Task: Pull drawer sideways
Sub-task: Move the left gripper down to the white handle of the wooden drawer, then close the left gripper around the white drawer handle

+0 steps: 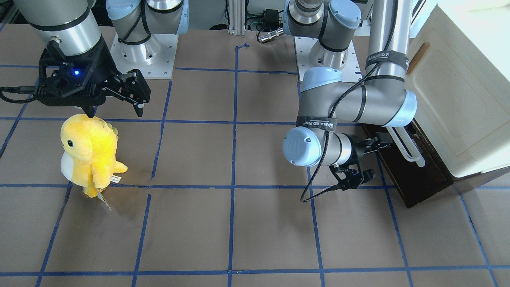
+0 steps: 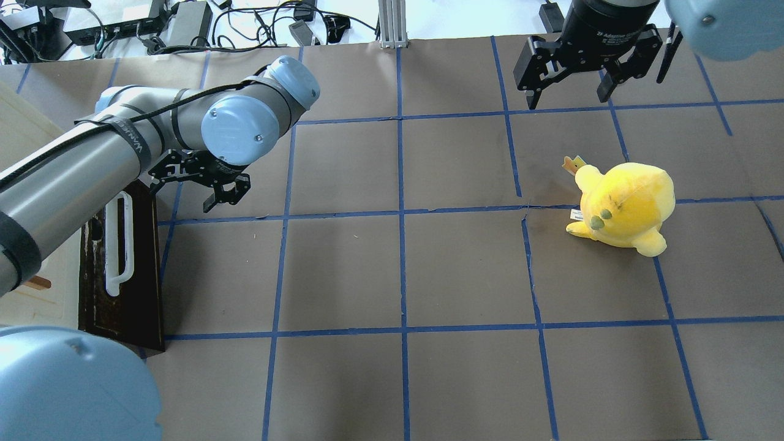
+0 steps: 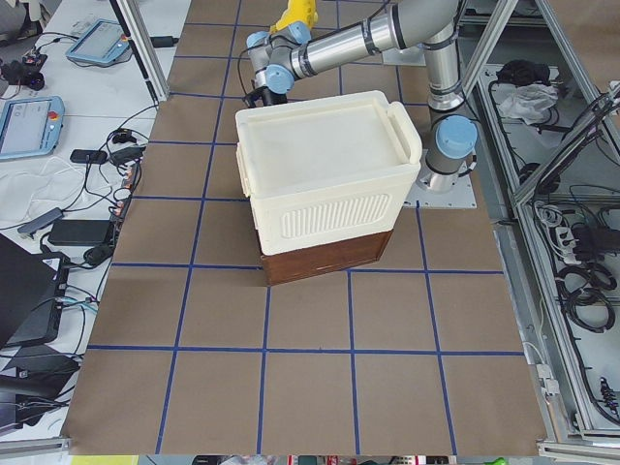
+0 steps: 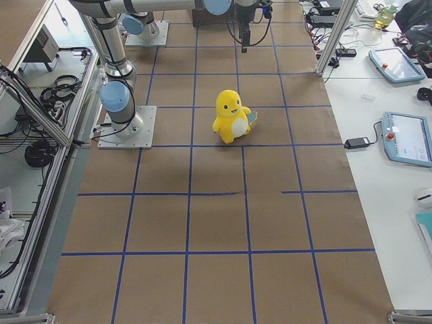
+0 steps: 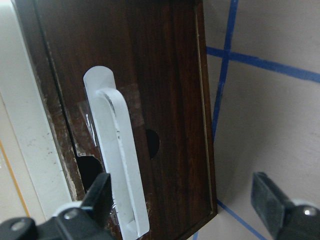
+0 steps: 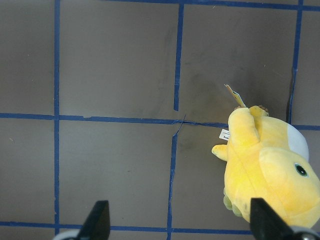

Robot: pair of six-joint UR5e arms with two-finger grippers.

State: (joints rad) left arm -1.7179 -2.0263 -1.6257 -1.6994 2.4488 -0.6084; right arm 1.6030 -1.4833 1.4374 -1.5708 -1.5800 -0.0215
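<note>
The drawer (image 1: 416, 175) needs to be pulled sideways, so my left gripper should next grab the white handle by its long raised bar (image 1: 406, 143).
The drawer (image 1: 416, 175) has a dark brown front and a long white bar handle (image 1: 408, 149). It sits at the bottom of a cream cabinet (image 1: 458, 99), and its pale inside does not show. My left gripper (image 1: 382, 141) is open at one end of the drawer front. In the left wrist view the handle (image 5: 117, 160) ends just beside the left fingertip (image 5: 100, 192), and the jaws stand wide apart and hold nothing. The drawer (image 2: 131, 275) and the left gripper (image 2: 160, 177) also show in the overhead view. My right gripper (image 2: 566, 98) is open and empty, far away across the table.
A yellow plush toy (image 1: 89, 151) stands on the table just below the right gripper (image 1: 115, 113) and also shows in the right wrist view (image 6: 265, 170). The cabinet panel carries a small wooden handle (image 1: 417, 56). Blue tape lines grid the brown table.
</note>
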